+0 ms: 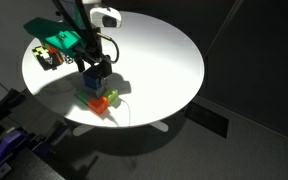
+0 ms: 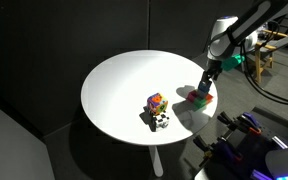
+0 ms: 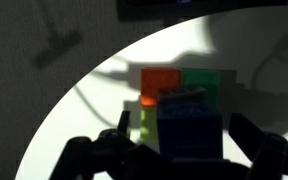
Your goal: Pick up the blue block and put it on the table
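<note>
The blue block (image 1: 92, 84) (image 3: 190, 128) is between my open fingers, which reach down on both sides of the block. My gripper closes on the block next.
The blue block (image 3: 190, 128) sits on top of a small cluster of blocks: an orange block (image 3: 159, 80), a green block (image 3: 210, 78) and a light green block (image 3: 144, 126). My gripper (image 3: 184, 152) is open, with one finger on each side of the blue block and a gap showing on the left side. In both exterior views the gripper (image 1: 96, 72) (image 2: 206, 80) hangs right over the block cluster (image 1: 100, 100) (image 2: 198, 97), which stands near the edge of the round white table (image 1: 164, 60) (image 2: 114, 90).
A colourful toy (image 1: 50, 55) (image 2: 157, 104) lies on the table away from the blocks, with a small black-and-white object (image 2: 162, 122) beside it. Dark floor surrounds the table. Equipment and cables stand by the table edge (image 2: 249, 140).
</note>
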Controlling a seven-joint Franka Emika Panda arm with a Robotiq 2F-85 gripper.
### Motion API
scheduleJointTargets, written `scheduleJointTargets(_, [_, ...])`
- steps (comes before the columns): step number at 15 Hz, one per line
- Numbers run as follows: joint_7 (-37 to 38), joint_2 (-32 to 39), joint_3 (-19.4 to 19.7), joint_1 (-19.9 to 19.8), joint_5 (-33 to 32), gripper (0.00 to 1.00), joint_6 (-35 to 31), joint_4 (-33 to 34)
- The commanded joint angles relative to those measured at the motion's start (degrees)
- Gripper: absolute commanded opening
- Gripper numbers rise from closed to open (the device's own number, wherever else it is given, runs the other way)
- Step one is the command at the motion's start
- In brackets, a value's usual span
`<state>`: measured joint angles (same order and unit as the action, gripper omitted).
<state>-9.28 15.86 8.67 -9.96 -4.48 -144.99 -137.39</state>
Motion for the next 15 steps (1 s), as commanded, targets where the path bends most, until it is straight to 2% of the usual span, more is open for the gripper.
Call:
scheduleJointTargets(1, [0.26,1.20,-0.03,0.28,-0.98,0.75,-0.46,1.20])
scheduleJointTargets(6, [1.78,0.64,0.30,1.57,-2.79,0.34,0.54,1.11])
scheduleJointTargets(15, [5.68,-4.34,0.25,4.12,-7.05,0.34,3.56,-0.85])
